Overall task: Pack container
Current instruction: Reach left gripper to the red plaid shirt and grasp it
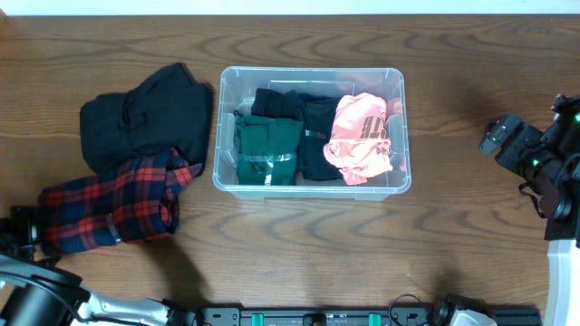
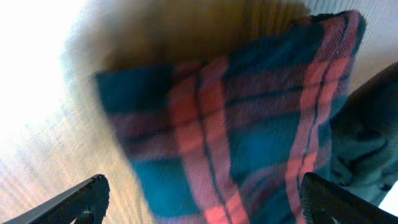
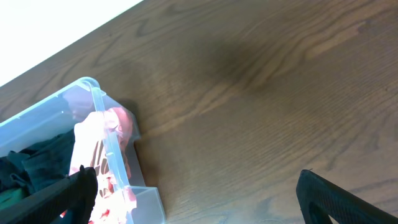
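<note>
My left gripper grabs the red plaid shirt (image 1: 118,199) by its end farthest from the clear container next, so the shirt's body stays free to lay inside.
The clear container (image 1: 401,136) stands mid-table and holds a green garment (image 1: 267,149), a black garment (image 1: 315,136) and a pink printed garment (image 1: 362,136). Its corner (image 3: 101,118) and the pink garment (image 3: 90,146) also show in the right wrist view. A red plaid shirt (image 1: 118,199) and a black garment (image 1: 145,113) lie on the table left of the container. My left gripper (image 1: 32,231) is open at the plaid shirt's left end; in the left wrist view its jaws (image 2: 202,205) are spread over the plaid cloth (image 2: 236,124). My right gripper (image 1: 498,140) is open and empty, right of the container (image 3: 205,205).
The black garment (image 2: 367,137) shows at the right edge of the left wrist view. Bare wooden table (image 1: 453,226) lies between the container and my right arm. A black rail (image 1: 317,317) runs along the front edge.
</note>
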Robot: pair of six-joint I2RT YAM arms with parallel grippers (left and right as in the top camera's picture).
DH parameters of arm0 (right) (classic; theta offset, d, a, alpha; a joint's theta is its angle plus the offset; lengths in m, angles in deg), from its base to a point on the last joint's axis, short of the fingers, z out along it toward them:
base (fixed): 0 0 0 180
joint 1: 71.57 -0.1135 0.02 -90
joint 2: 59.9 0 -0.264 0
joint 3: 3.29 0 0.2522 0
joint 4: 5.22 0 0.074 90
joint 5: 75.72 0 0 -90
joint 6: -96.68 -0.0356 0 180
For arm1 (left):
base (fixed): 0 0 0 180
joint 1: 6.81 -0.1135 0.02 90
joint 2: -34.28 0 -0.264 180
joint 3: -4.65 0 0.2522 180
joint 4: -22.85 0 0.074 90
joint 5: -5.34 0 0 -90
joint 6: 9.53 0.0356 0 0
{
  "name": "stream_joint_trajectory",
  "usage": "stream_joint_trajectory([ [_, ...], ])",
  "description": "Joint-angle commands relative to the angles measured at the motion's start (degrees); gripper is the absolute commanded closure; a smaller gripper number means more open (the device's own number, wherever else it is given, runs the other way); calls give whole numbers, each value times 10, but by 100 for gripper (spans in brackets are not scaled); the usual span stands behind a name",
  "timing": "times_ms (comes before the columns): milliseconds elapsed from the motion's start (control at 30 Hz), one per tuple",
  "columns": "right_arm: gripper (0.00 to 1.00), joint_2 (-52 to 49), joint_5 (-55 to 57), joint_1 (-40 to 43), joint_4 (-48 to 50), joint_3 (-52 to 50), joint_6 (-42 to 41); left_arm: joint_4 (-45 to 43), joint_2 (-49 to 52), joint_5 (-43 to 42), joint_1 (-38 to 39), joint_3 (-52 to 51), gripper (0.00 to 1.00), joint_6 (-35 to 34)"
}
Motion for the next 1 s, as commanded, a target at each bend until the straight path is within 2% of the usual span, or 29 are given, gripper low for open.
stream_joint_trajectory([
  [0, 1, 1, 4, 2, 1, 4, 11, -15, 19, -3, 15, 5, 2, 19],
  [367, 1, 0, 4, 2, 1, 4, 11, -40, 71, 37, 33, 5, 0, 18],
  [533, 1, 1, 4, 2, 0, 4, 11, -44, 108, 35, 73, 5, 8, 18],
  [567, 1, 1, 4, 2, 0, 4, 11, -46, 112, 33, 81, 5, 12, 18],
  [633, 1, 1, 4, 2, 0, 4, 11, -47, 113, 31, 91, 5, 28, 18],
  [733, 1, 1, 4, 2, 0, 4, 11, -46, 107, 1, 95, 6, 61, 18],
  [767, 1, 1, 4, 2, 0, 4, 11, -45, 104, -12, 94, 6, 68, 18],
  [867, 1, 1, 4, 2, 0, 4, 11, -38, 83, -50, 90, 7, 85, 18],
  [967, 1, 0, 4, 2, 0, 4, 11, -24, 35, -73, 91, 7, 93, 6],
])
